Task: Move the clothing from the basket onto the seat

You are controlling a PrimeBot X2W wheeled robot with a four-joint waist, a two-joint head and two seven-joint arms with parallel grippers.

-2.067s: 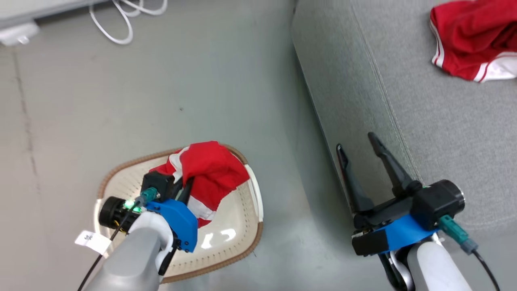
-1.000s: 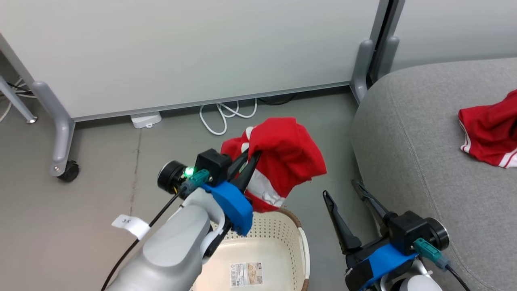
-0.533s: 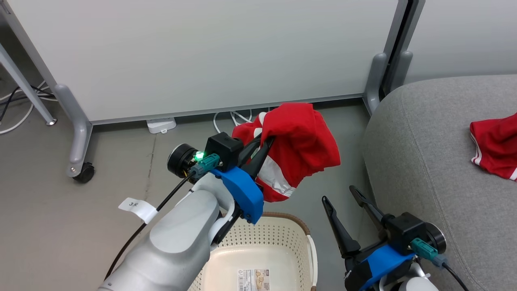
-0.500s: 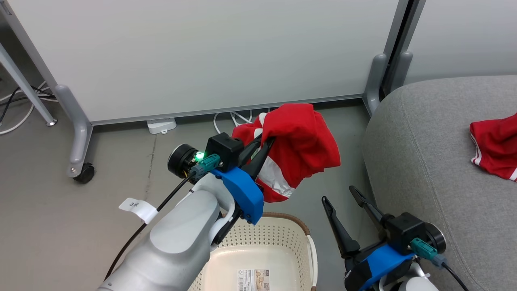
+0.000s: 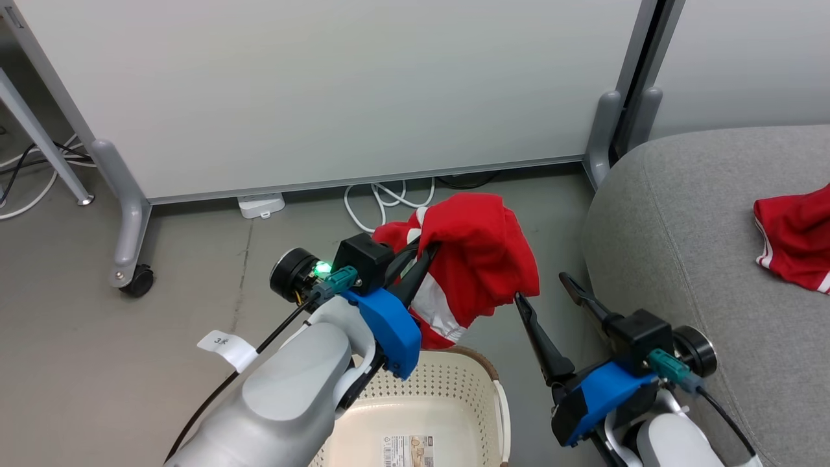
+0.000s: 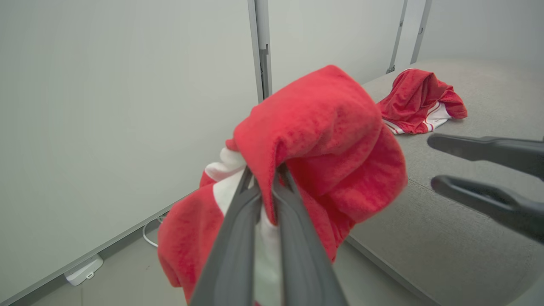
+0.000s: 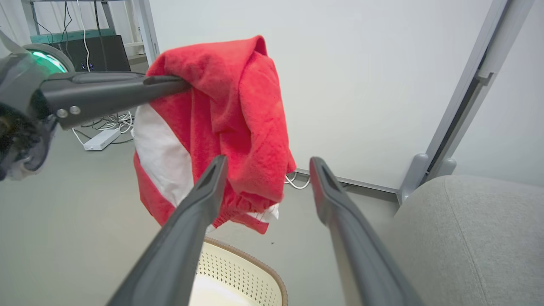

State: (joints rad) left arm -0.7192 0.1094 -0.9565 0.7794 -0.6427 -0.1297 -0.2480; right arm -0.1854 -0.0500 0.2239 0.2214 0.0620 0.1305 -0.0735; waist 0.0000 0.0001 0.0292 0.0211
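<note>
The right gripper grips the red cloth by its upper fold (image 5: 506, 257) (image 7: 257, 127) next and carries it over to the seat.
A red garment with white panels (image 5: 476, 263) (image 6: 323, 144) (image 7: 225, 123) hangs in the air above the cream basket (image 5: 454, 395) (image 7: 246, 272), pinched at its top fold by my left gripper (image 5: 429, 250) (image 6: 265, 178), which is shut on it. My right gripper (image 5: 541, 288) (image 7: 265, 165) stands open just right of the hanging cloth, beside its lower edge, with nothing between its fingers. A second red garment (image 5: 794, 237) (image 6: 418, 102) lies on the light-grey seat (image 5: 687, 214) (image 6: 433, 221) (image 7: 467, 229) at the right.
A white partition panel on wheeled grey legs (image 5: 123, 214) stands behind, with white cables (image 5: 389, 194) and a power strip (image 5: 260, 206) on the floor at its foot. Inside the basket only a paper label (image 5: 408, 451) shows.
My right gripper has risen and moved closer to the hanging garment's lower right edge. The left gripper with the garment sits slightly lower in the picture.
</note>
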